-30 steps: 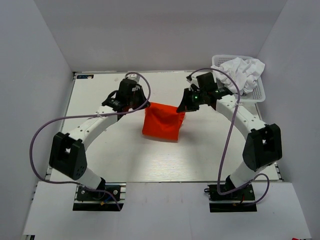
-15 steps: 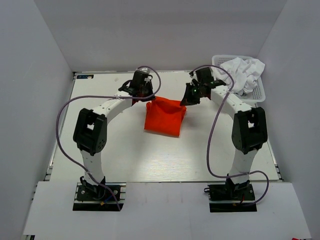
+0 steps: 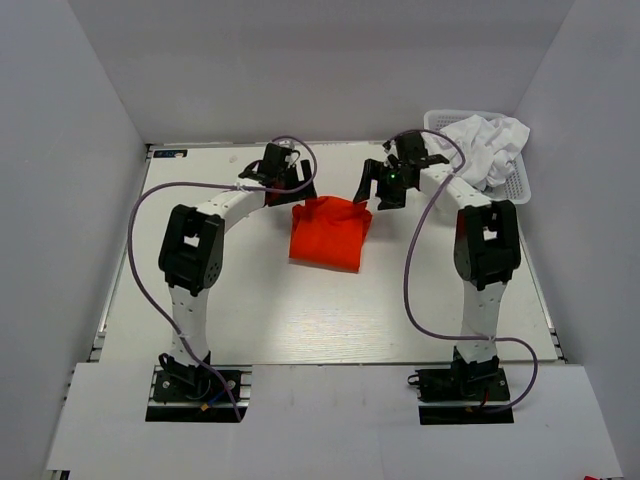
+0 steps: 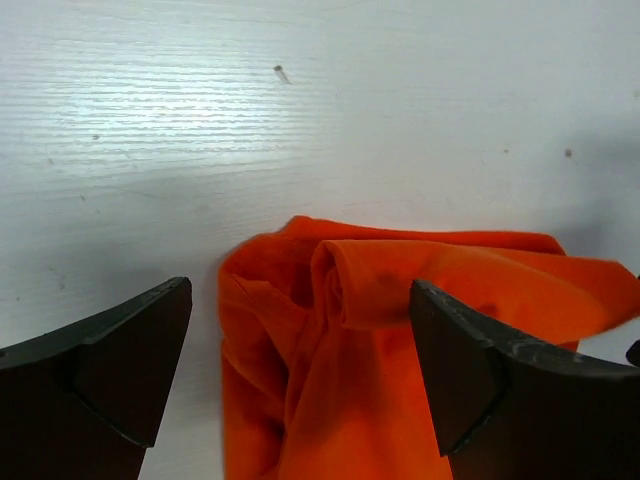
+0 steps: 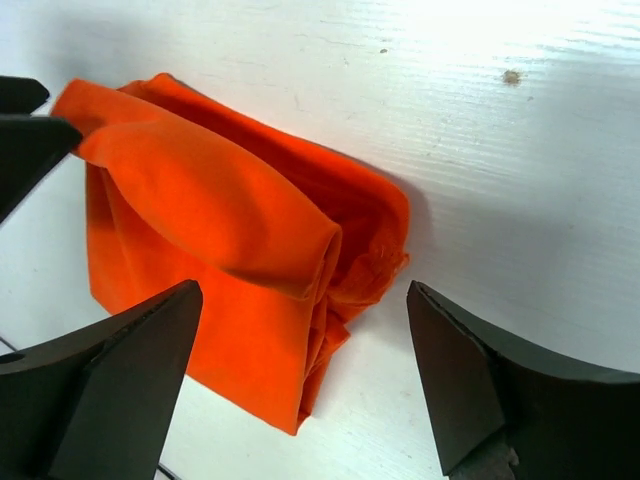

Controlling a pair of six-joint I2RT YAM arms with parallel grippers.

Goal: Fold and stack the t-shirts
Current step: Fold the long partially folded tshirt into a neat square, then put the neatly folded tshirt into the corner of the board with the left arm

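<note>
My left gripper grabs the orange-red t-shirt's left side next. A pinch on its folded layers together there likely moves the shirt folded for stacking.
The orange-red t-shirt [image 3: 327,236] lies folded on the table's far middle, its far edge bunched and rolled. My left gripper [image 3: 291,194] hovers open just above the shirt's far left corner [image 4: 300,300], with nothing pinched between its jaws. My right gripper [image 3: 373,192] stands open over the far right corner [image 5: 345,250], and the cloth lies loose beneath it. In the right wrist view the orange-red t-shirt [image 5: 220,230] shows several layers at its folded edge. The white t-shirts [image 3: 490,140] sit crumpled in the basket at the far right.
A white lattice basket [image 3: 519,190] stands at the table's far right corner, close to the right arm's elbow. Purple cables loop from both arms. White walls close in the table on three sides.
Both grippers have opened and let go of the orange-red t-shirt's far corners. The shirt's far edge has dropped onto the table. Both arms have stretched farther away from their bases.
</note>
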